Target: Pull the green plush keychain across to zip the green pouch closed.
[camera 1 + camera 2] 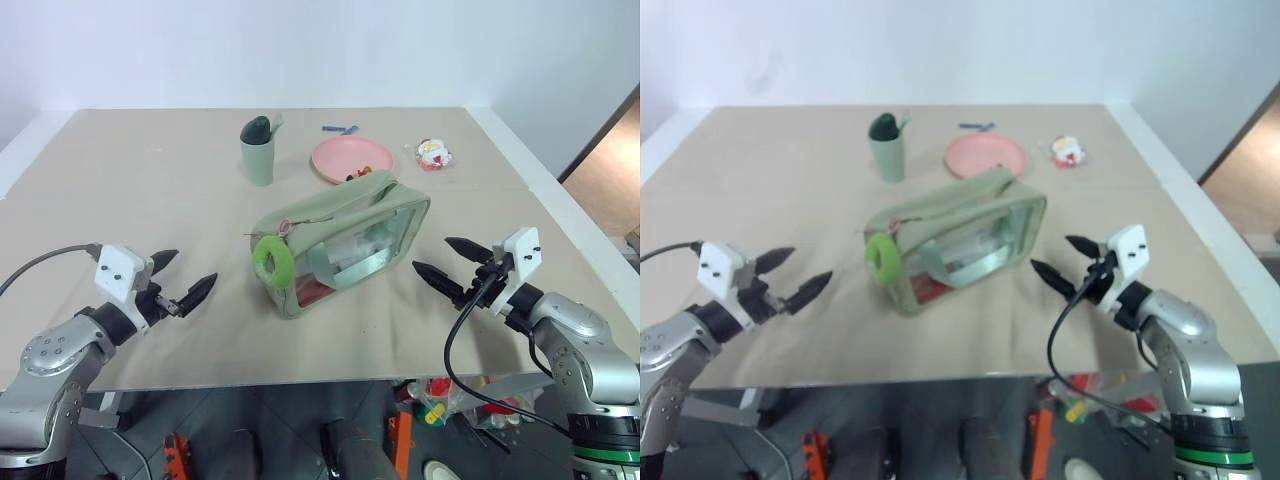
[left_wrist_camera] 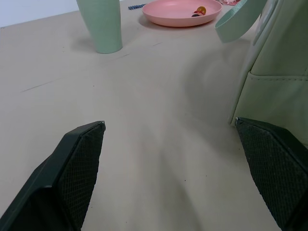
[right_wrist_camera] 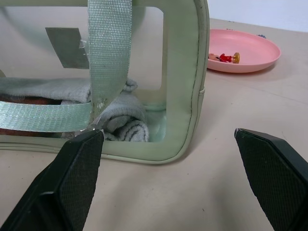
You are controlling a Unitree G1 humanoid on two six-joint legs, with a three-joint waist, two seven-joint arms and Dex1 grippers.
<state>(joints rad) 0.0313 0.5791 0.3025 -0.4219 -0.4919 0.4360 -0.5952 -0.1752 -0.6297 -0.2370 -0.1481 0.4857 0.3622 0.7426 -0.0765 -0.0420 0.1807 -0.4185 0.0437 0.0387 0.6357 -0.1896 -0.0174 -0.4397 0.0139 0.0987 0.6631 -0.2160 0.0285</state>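
I will grab the pouch by its top corner edge [image 1: 418,200] with my right gripper next. Then the green plush keychain [image 1: 272,260] can be pulled across.
The green pouch [image 1: 345,240] stands mid-table, a boxy sage bag with clear side panels and a pale strap; folded cloth shows inside [image 3: 120,115]. The green plush keychain [image 1: 272,260], a lime fuzzy ring, hangs at the pouch's left end. My left gripper [image 1: 182,277] hovers open to the left of the pouch, apart from it, fingers pointing toward it. My right gripper [image 1: 448,262] is open just right of the pouch's right end, nothing between its fingers. The pouch's end panel [image 2: 276,82] shows in the left wrist view.
A pale green cup [image 1: 258,152] with a dark green item in it stands behind the pouch. A pink plate [image 1: 352,160] with small bits lies to the cup's right, and a red-and-white toy [image 1: 433,154] lies beyond it. The table's front edge [image 1: 300,380] runs just below both grippers.
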